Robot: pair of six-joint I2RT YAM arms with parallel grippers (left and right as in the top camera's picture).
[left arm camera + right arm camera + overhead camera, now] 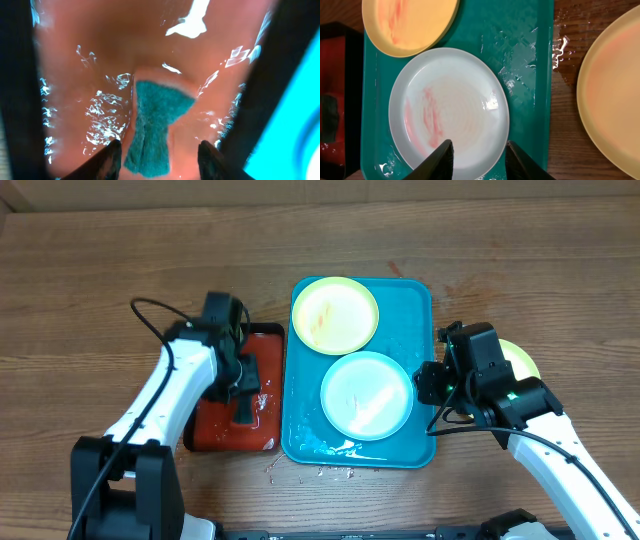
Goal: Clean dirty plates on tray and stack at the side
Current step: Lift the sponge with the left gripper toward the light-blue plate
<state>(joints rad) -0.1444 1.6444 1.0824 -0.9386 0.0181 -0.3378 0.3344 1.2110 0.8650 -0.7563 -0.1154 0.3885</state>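
Observation:
The left gripper grabs the green sponge across its narrow middle [243,409] [153,129] from above next, leaving the sponge's bottom free to clean the plate.
The turquoise tray [415,310] holds two plates. At its far end lies a yellow-green plate [335,314] with orange smears, and nearer me a blue-white plate [366,394] with red smears [427,115]. A third yellow-green plate [520,360] rests on the table right of the tray, partly under my right arm. My right gripper [480,162] hangs open over the blue-white plate's near right rim, one finger above the plate and one above the tray. My left gripper [160,160] stands open in the red tray, its fingers either side of a green sponge [157,125] without touching it.
The red tray [265,340] with a black rim sits against the turquoise tray's left side and is wet. Water pools on the turquoise tray's near edge [330,445] and on the wood [562,47] right of it.

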